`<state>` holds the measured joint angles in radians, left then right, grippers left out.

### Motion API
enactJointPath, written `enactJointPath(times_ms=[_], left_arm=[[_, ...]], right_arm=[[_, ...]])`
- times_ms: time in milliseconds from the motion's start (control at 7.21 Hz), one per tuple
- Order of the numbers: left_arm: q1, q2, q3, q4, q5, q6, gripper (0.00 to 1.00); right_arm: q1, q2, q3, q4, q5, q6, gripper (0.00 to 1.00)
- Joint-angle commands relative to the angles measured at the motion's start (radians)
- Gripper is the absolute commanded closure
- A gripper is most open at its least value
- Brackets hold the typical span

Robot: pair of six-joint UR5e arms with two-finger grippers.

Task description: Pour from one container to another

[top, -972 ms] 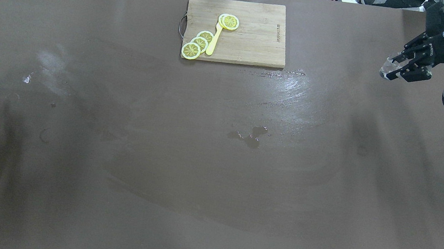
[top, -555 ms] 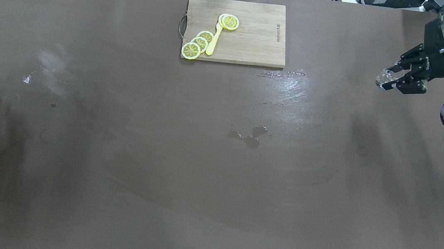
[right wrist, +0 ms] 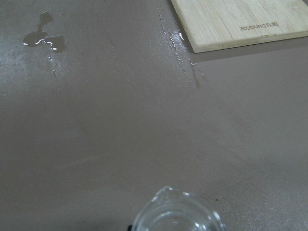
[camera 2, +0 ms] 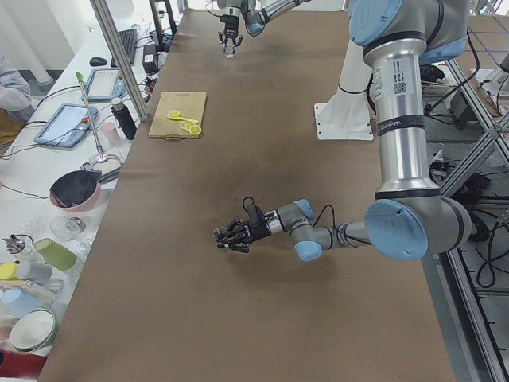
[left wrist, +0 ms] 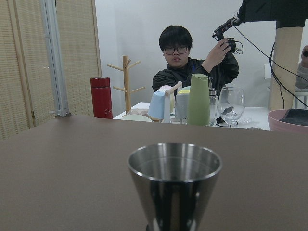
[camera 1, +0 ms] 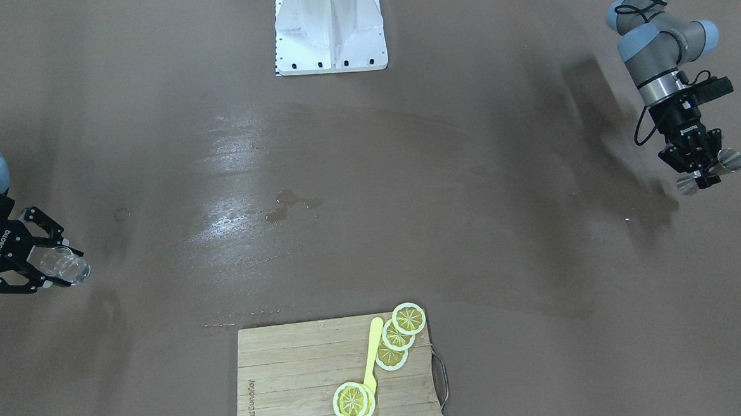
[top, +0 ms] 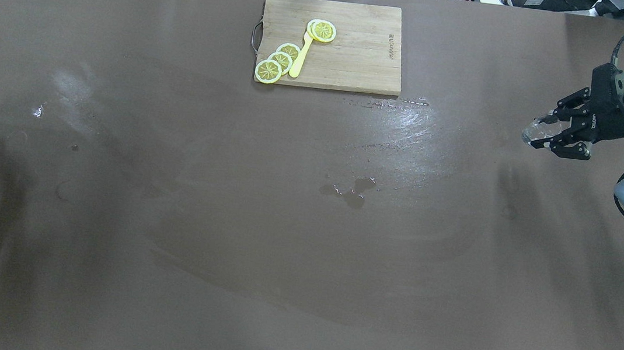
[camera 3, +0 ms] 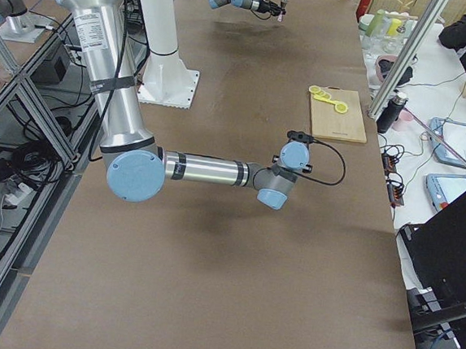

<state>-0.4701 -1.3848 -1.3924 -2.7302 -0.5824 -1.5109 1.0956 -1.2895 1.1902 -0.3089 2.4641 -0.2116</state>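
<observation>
The base of the glass below my fingers hovers apart from its shadow, so my right gripper should keep hold of the clear glass (top: 530,131) and lower it about 5 cm until its base meets the table, before letting go.
The clear glass (top: 530,131) is clamped in my right gripper (top: 541,132), which is shut on it above the table's right side. It is held upright (camera 1: 73,267). In the right wrist view only the rim of the glass (right wrist: 177,214) shows at the bottom. My left gripper (camera 1: 703,174) is shut on the waist of the metal jigger (camera 1: 731,161), held off the table at the far left. The open mouth of the jigger (left wrist: 174,168) shows in the lower middle of the left wrist view and looks empty.
A wooden cutting board (top: 360,57) with lemon slices (top: 278,61) and a yellow utensil lies at the far middle. Small puddles (top: 352,192) and wet streaks (top: 407,115) mark the brown table. The robot base (camera 1: 329,29) stands at the near edge. Cups, bottles and a person (left wrist: 180,57) are beyond the table's far edge, towards the left.
My right gripper has carried the glass nearer to the robot and slightly towards the table centre, and its wrist has turned. The left arm has barely moved.
</observation>
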Motion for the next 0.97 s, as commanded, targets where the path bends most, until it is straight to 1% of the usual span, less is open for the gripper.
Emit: enactJointPath(times_ms=[0,139,416,555,694,833], left_arm=[[-0.002,-0.08,0.056,0.001,0.004,0.0,1.0],[-0.002,-0.106,0.056,0.003,0.004,0.0,1.0],[0.001,-0.109,0.058,0.01,0.004,0.001,1.0],[-0.001,-0.109,0.056,0.015,0.004,0.001,0.94],[0.001,-0.109,0.053,0.017,0.004,0.001,0.82],[0.001,-0.109,0.052,0.018,0.004,0.001,0.72]], right_arm=[[-0.049,-0.008,-0.04,0.118,-0.063,0.05,1.0],[-0.054,-0.008,-0.055,0.14,-0.074,0.054,1.0],[-0.069,-0.007,-0.093,0.162,-0.088,0.054,1.0],[-0.075,-0.007,-0.098,0.163,-0.094,0.052,1.0],[-0.08,-0.007,-0.118,0.192,-0.103,0.052,1.0],[-0.085,-0.004,-0.142,0.224,-0.109,0.054,1.0]])
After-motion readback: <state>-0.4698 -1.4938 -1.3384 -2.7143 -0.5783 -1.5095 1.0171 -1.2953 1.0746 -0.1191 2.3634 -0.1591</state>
